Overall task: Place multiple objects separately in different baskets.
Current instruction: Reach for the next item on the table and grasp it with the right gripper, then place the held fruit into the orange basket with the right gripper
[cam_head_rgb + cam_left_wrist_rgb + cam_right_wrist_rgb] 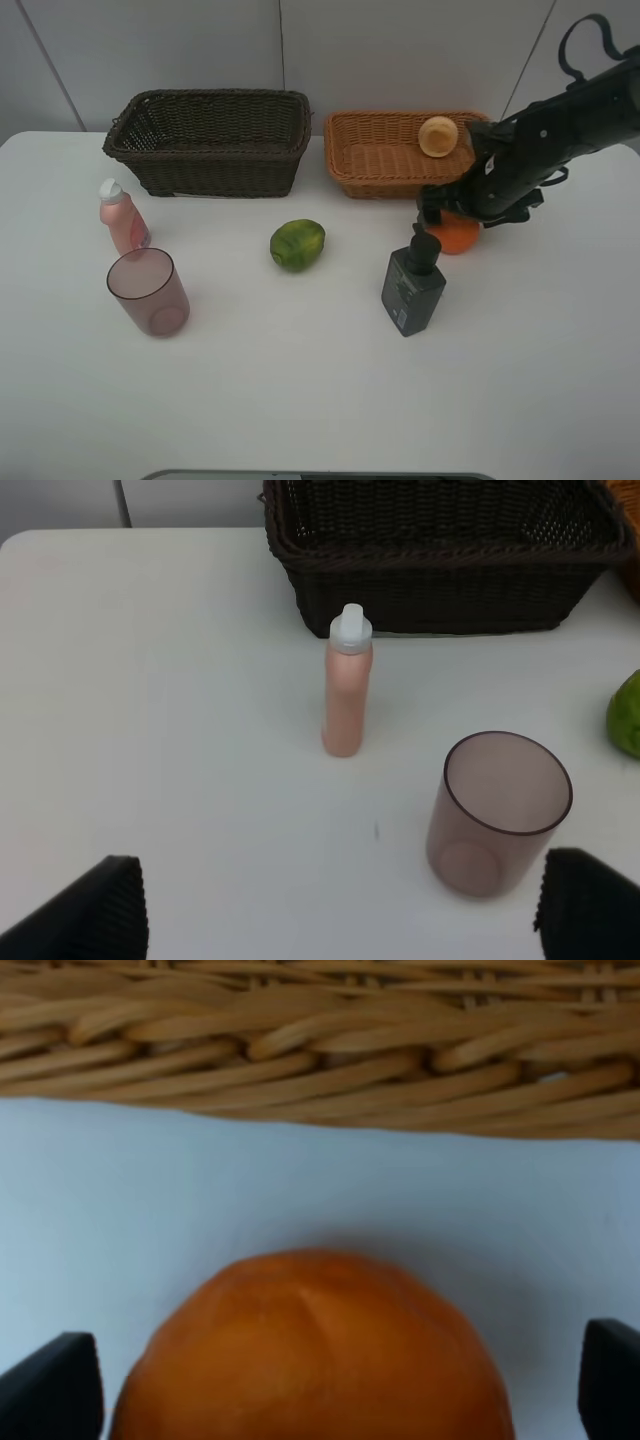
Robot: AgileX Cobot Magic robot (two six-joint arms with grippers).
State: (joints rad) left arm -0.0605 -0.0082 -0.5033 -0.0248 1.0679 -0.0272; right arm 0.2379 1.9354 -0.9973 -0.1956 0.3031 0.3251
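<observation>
My right gripper will next grab the rounded sides of the orange so that it can put the orange (460, 237) into the light tan basket (352, 160).
My right gripper (452, 213) is open and low over the orange (460, 237), just in front of the light tan basket (352, 160). In the right wrist view the orange (320, 1350) lies between the gripper's (330, 1385) spread fingertips (50, 1385), with the tan basket wall (300, 1050) close behind. A peach-like fruit (437, 136) lies inside that basket. My left gripper (340, 910) is open and holds nothing; it looks down on the pink bottle (347, 690), the mauve cup (497, 815) and the dark basket (440, 580).
The dark basket (205, 98) stands at the back left. The green fruit (297, 244) lies mid-table. A dark grey pump bottle (412, 285) stands just in front of the orange. The pink bottle (122, 217) and cup (150, 292) stand upright at the left.
</observation>
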